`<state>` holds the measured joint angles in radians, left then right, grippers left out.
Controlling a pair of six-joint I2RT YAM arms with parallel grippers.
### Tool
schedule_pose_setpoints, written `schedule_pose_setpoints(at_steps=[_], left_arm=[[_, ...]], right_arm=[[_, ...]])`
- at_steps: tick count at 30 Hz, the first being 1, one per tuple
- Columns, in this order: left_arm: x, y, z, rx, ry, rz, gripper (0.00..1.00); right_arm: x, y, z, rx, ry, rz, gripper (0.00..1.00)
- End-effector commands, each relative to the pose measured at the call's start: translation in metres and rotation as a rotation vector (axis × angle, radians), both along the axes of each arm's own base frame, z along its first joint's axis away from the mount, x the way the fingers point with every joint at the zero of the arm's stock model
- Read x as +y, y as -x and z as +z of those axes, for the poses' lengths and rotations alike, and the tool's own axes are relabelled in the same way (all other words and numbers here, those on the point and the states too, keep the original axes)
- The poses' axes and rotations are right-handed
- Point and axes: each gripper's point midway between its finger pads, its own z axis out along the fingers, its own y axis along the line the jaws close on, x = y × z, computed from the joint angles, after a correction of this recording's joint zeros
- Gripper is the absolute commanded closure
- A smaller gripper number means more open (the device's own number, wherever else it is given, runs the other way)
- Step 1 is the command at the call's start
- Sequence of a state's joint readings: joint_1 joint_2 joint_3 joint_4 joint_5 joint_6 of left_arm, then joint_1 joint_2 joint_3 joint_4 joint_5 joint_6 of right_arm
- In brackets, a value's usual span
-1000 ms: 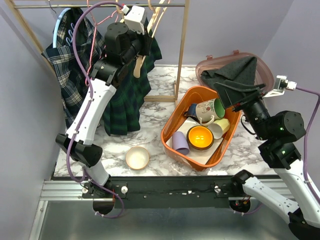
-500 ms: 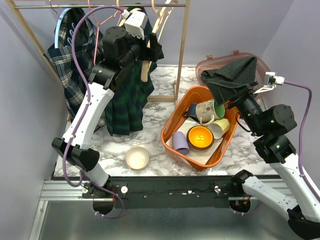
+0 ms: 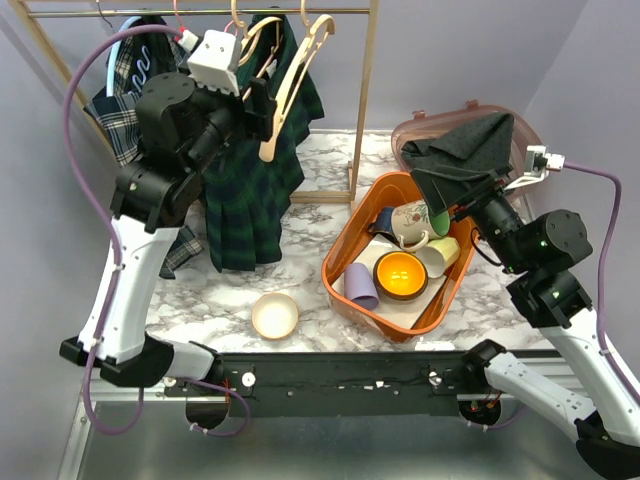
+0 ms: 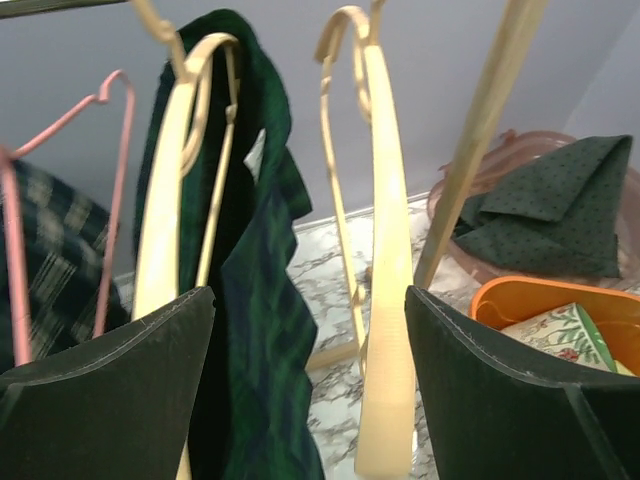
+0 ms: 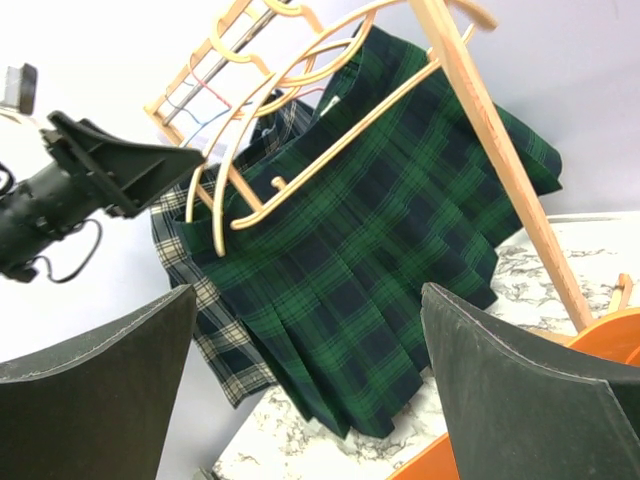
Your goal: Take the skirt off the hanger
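Note:
My left gripper grabs the skirt's pale wooden hanger by its near bare arm [image 3: 246, 54] next, since this leaves the skirt [image 3: 255, 195] free to be removed.
The green plaid skirt [image 3: 255, 195] hangs from a pale wooden hanger [image 4: 165, 230] on the rack rail. My left gripper [image 3: 258, 108] is up at the rail, open. In the left wrist view its fingers [image 4: 110, 390] stand wide, with the skirt's edge [image 4: 260, 330] and a bare wooden hanger [image 4: 385, 300] hanging between them, touching neither. My right gripper [image 3: 462, 195] is open over the orange basket, well to the right of the skirt. The right wrist view shows the skirt [image 5: 390, 260] still draped on its hanger [image 5: 300, 160].
A grey-blue plaid garment [image 3: 125, 120] hangs at the rail's left end on a light blue hanger. The rack's wooden post [image 3: 365, 100] stands right of the skirt. An orange basket [image 3: 345, 245] holds mugs and bowls, a pink tub [image 3: 530, 140] holds dark cloth, and a small bowl [image 3: 275, 315] sits in front.
My left gripper has opened and let go of the hanger it pinched, and its arm has swung left and back from the rail. The right arm has barely shifted.

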<state>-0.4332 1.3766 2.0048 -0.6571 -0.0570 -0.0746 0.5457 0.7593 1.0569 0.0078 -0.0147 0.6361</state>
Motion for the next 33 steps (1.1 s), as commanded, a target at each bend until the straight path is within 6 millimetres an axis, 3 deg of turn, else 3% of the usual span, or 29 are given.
schedule_pose_setpoints(at_steps=[1,4,9,14,20,26,33], left_arm=[[0.039,0.012,-0.002,0.002,-0.064,0.159,0.13],[0.057,0.011,0.003,-0.010,-0.079,0.257,0.15],[0.065,-0.002,0.000,-0.004,-0.183,0.302,0.17],[0.072,-0.027,-0.024,0.074,-0.217,0.348,0.23],[0.069,-0.039,-0.037,0.109,-0.221,0.332,0.31],[0.067,-0.046,-0.035,0.098,-0.209,0.307,0.42],[0.063,-0.046,-0.028,0.075,-0.186,0.289,0.69]], right_arm=[[0.002,0.006,-0.005,0.002,0.006,0.027,0.00],[0.002,0.010,-0.003,-0.007,0.006,0.037,0.00],[0.002,0.011,-0.010,0.013,0.026,0.040,0.00],[0.000,0.015,-0.009,0.003,0.028,0.042,0.00],[0.000,0.015,-0.012,0.005,0.038,0.042,0.00],[0.005,0.014,-0.015,0.008,0.048,0.061,0.00],[0.008,0.012,-0.017,0.009,0.060,0.072,0.00]])
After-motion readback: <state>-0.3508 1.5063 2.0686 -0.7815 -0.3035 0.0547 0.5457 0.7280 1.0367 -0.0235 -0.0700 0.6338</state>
